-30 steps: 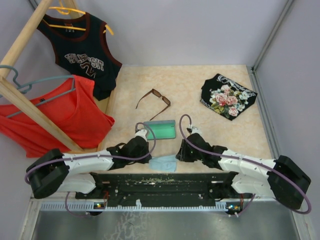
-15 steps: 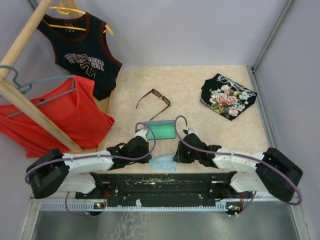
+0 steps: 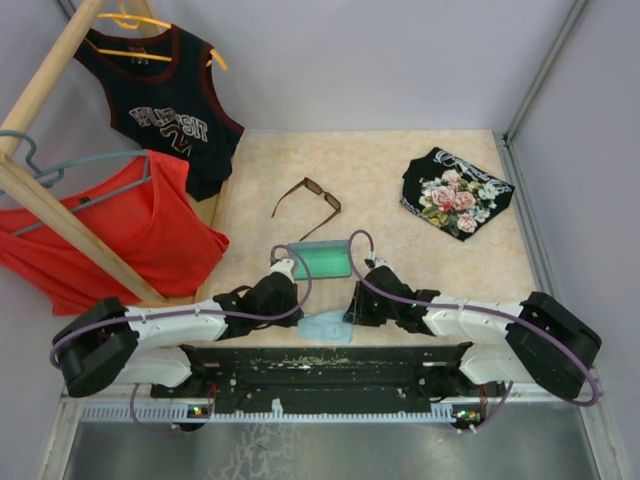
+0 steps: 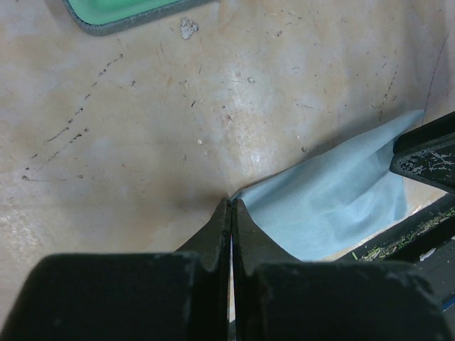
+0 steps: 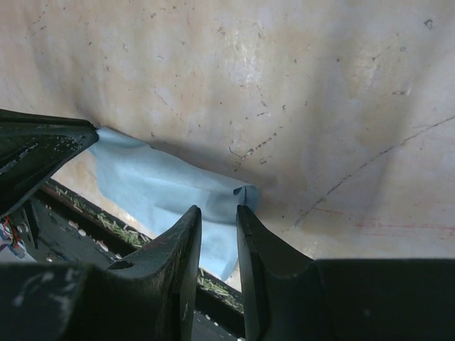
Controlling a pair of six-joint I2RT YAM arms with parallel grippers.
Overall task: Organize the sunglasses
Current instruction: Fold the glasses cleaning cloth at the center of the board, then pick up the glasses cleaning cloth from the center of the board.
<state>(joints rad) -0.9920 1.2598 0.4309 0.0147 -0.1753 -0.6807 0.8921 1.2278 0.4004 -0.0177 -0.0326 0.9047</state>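
I should close my right gripper on the cloth now. The cloth's right end (image 3: 346, 316) (image 5: 229, 202) is between my fingers, with its fold bunched up against one of them, so my gripper would hold it.
The brown sunglasses (image 3: 308, 200) lie open on the table's middle, beyond both grippers. The grey-blue case (image 3: 322, 259) lies open with its green lining up; its edge shows in the left wrist view (image 4: 121, 14). A light blue cloth (image 3: 328, 326) lies at the near edge between the grippers. My left gripper (image 3: 299, 316) (image 4: 231, 201) is shut with its tips on the cloth's (image 4: 334, 206) left corner. My right gripper (image 3: 351, 313) (image 5: 219, 208) is narrowly open, its fingers either side of the cloth's (image 5: 156, 188) right corner.
A folded black floral garment (image 3: 457, 193) lies at the back right. A wooden rack (image 3: 60, 215) with a red shirt (image 3: 130, 230) and a black jersey (image 3: 170, 110) stands on the left. The black base plate (image 3: 320, 365) runs just in front of the cloth.
My right arm has swung left, bringing its gripper up to the cloth's right corner. The left arm, sunglasses and case have not moved.
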